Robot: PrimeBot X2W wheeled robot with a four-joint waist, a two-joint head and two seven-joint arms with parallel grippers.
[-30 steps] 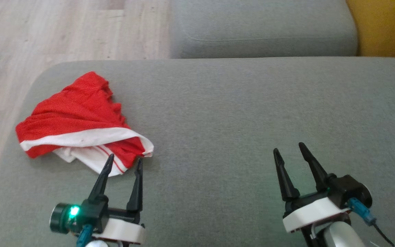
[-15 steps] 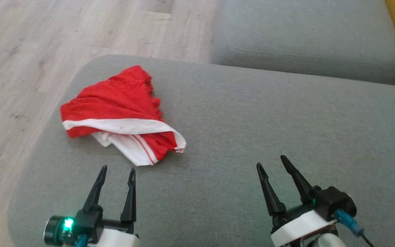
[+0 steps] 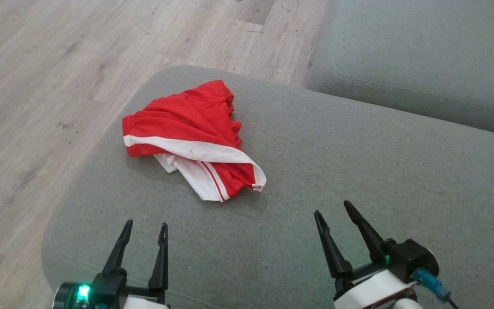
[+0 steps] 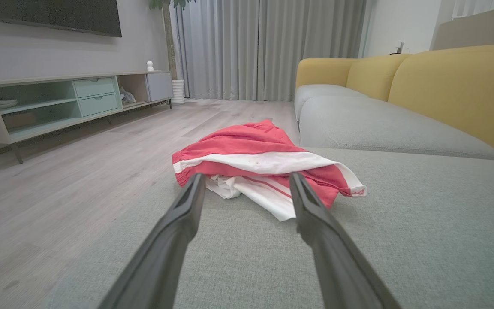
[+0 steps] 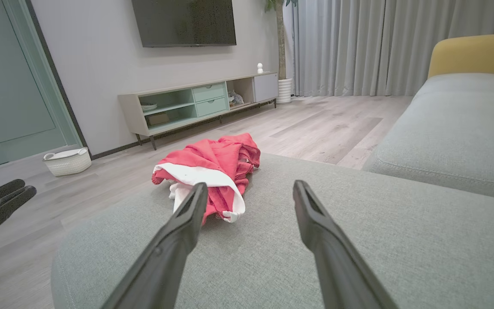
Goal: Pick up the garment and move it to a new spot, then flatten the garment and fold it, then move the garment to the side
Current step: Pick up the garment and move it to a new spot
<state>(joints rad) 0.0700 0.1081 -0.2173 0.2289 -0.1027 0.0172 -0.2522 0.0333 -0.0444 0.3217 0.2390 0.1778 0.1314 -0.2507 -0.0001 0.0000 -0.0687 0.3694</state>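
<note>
The garment's red cloth lies in loose folds on top, so my left gripper should next grab the plain red cloth near its middle to pick up the garment.
The garment (image 3: 191, 133) is a crumpled pair of red shorts with white trim, lying near the far left corner of the grey sofa cushion (image 3: 358, 171). It also shows ahead in the left wrist view as the garment (image 4: 255, 159) and left of centre in the right wrist view as the garment (image 5: 212, 167). My left gripper (image 3: 144, 224) stands open at the lower left, a short way in front of the cloth, holding nothing. At the lower right my right gripper (image 3: 332, 208) is open and empty too, well to the right of the cloth.
Wooden floor (image 3: 58, 64) lies beyond the cushion's left and far edges. A second grey cushion (image 3: 423, 56) sits at the back right, with yellow backrests (image 4: 457, 90). A TV cabinet (image 5: 200, 103) and a white basket (image 5: 67, 161) stand across the room.
The head camera has turned left, so the whole picture shifted right. Both grippers sit lower in the picture, the left one farther from the garment and the right one nearer to it than a second ago. The garment lies as before.
</note>
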